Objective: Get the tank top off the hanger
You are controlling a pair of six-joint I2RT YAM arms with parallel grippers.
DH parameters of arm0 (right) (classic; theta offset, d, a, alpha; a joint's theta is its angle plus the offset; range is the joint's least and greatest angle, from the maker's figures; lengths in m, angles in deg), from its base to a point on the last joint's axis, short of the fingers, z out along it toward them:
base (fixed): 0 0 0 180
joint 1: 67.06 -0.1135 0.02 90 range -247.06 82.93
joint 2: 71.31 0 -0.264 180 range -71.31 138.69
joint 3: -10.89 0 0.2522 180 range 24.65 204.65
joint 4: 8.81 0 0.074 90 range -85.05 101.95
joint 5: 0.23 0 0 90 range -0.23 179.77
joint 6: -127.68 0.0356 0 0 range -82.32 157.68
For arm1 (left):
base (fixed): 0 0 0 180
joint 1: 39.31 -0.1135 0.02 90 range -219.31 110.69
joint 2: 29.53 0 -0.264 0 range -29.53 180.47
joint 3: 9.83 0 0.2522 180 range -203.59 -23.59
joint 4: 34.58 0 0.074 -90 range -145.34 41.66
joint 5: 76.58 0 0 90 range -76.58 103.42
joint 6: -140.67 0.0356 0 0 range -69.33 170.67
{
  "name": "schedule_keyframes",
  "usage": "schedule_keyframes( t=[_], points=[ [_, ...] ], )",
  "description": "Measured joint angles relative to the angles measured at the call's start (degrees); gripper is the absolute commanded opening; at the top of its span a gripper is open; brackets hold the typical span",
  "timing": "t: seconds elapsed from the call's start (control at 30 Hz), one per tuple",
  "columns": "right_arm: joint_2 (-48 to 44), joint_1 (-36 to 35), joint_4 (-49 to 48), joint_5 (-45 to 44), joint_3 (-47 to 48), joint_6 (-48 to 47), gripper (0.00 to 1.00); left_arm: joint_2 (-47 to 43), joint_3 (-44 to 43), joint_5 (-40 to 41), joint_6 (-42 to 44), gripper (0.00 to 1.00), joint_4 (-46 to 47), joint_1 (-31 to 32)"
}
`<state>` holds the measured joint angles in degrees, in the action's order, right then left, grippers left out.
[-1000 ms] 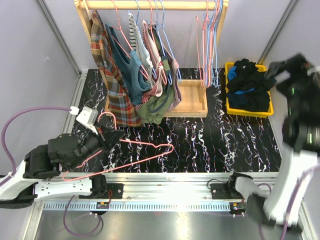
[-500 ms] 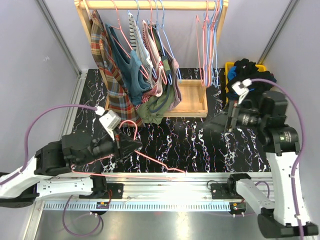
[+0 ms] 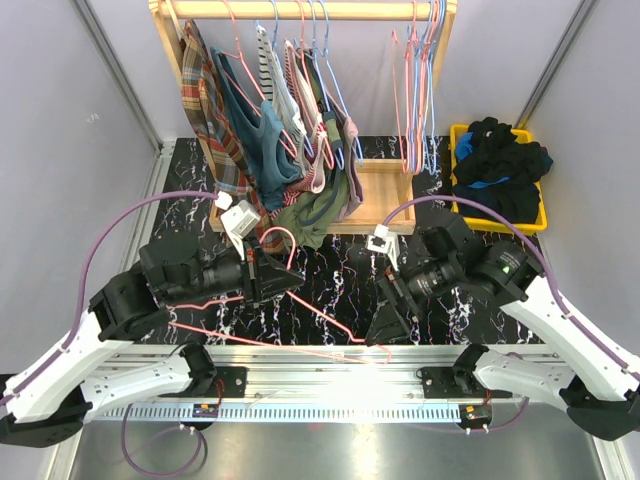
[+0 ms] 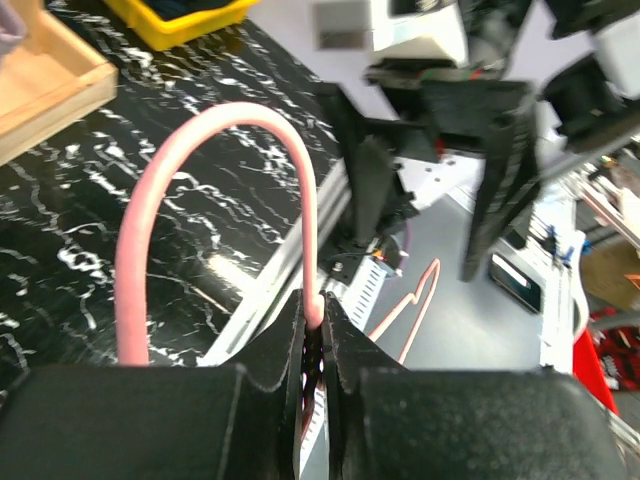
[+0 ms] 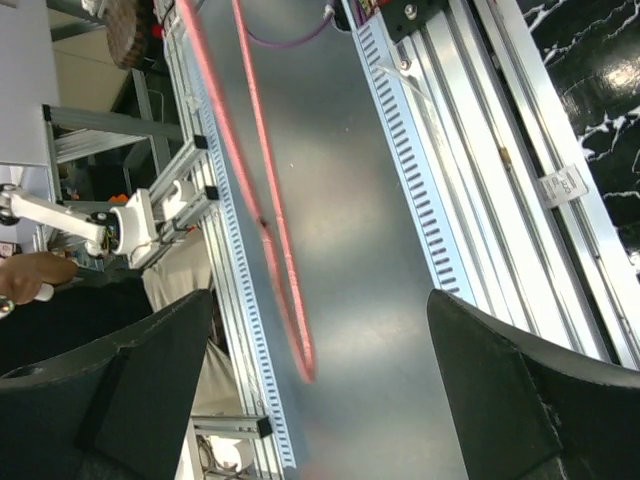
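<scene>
My right gripper moves toward the hanger's end before it closes on it, since that end lies just beyond the fingers and closing now would miss.
My left gripper (image 3: 268,272) is shut on the neck of a bare pink wire hanger (image 3: 322,322), just below its hook (image 3: 279,238), and holds it over the front of the black marble table (image 3: 470,315). No tank top hangs on this hanger. In the left wrist view the fingers (image 4: 315,325) pinch the pink wire under the hook (image 4: 215,125). My right gripper (image 3: 385,318) is open at the hanger's right end, above the front rail. In the right wrist view the hanger's end (image 5: 270,230) lies between its spread fingers (image 5: 150,370), untouched.
A wooden rack (image 3: 300,10) at the back carries several garments on hangers (image 3: 290,160) and empty hangers (image 3: 420,90). A yellow bin (image 3: 540,222) of dark clothes (image 3: 498,170) stands at the back right. Aluminium rails (image 3: 330,355) run along the near edge.
My left gripper carried the hanger right and toward the table's middle. My right arm swung from the yellow bin down and left to the hanger's right end, jaws open.
</scene>
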<state>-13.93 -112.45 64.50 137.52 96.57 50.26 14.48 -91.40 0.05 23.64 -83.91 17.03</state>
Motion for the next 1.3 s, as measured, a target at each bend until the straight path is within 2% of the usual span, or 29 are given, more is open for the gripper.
schedule_keyframes(
  t=[0.2,0.33,0.37,0.43,0.47,0.5,0.67,0.7,0.73,0.77,0.8,0.83,0.87,0.93,0.97,1.3],
  points=[
    [-0.7,-5.7,-1.9,-3.4,-4.1,0.2,0.88,-0.9,0.0,-4.6,-0.4,0.00,1.0,-3.1],
    [-0.7,-11.2,-5.2,-5.0,-6.5,2.3,0.76,-1.4,0.0,-4.9,-0.5,0.00,1.3,-5.0],
    [-0.7,-12.5,-6.0,-5.3,-6.9,2.9,0.67,-1.4,0.0,-5.0,-0.5,0.00,1.4,-5.4],
    [-0.7,-14.0,-7.4,-6.1,-7.2,3.8,0.56,-1.3,0.0,-5.2,-0.5,0.00,1.4,-6.1],
    [-0.7,-14.4,-8.0,-6.4,-7.3,4.3,0.43,-1.1,0.0,-5.3,-0.5,0.00,1.4,-6.3],
    [-0.8,-14.6,-8.6,-6.6,-7.3,4.7,0.37,-1.1,0.0,-5.4,-0.5,0.00,1.4,-6.4],
    [-1.2,-14.7,-10.7,-6.8,-7.4,6.4,0.19,-1.0,0.7,-5.8,-0.5,0.00,1.5,-7.1],
    [-1.2,-14.7,-11.0,-6.8,-7.4,6.6,0.07,-1.0,0.9,-5.9,-0.6,0.00,1.4,-7.2],
    [-1.2,-14.8,-11.3,-6.8,-7.5,6.6,0.01,-1.0,0.9,-5.9,-0.6,0.00,1.4,-7.3],
    [-1.2,-14.9,-11.7,-6.5,-7.5,6.5,0.00,-0.9,0.9,-5.8,-0.4,0.00,1.4,-7.3],
    [-1.3,-15.1,-12.2,-6.3,-7.5,6.5,0.00,-0.8,1.0,-5.6,-0.4,0.08,1.2,-7.5],
    [-1.4,-15.3,-12.3,-6.4,-7.5,6.5,0.00,-0.8,1.0,-5.4,-0.4,0.22,1.2,-7.6],
    [-1.4,-15.4,-12.3,-6.5,-7.5,6.6,0.00,-0.8,1.1,-4.9,-0.2,0.55,1.1,-7.6],
    [-1.5,-15.4,-12.1,-7.2,-7.5,6.8,0.00,-0.8,1.1,-3.2,0.3,0.79,0.9,-7.6],
    [-1.5,-15.4,-11.6,-7.9,-7.5,7.0,0.00,-1.0,1.1,-1.8,0.3,0.98,0.7,-7.6],
    [-2.1,-15.4,-8.4,-14.5,-8.7,7.9,0.00,-11.3,1.1,19.1,-0.3,0.99,-1.0,-7.6]
  ],
)
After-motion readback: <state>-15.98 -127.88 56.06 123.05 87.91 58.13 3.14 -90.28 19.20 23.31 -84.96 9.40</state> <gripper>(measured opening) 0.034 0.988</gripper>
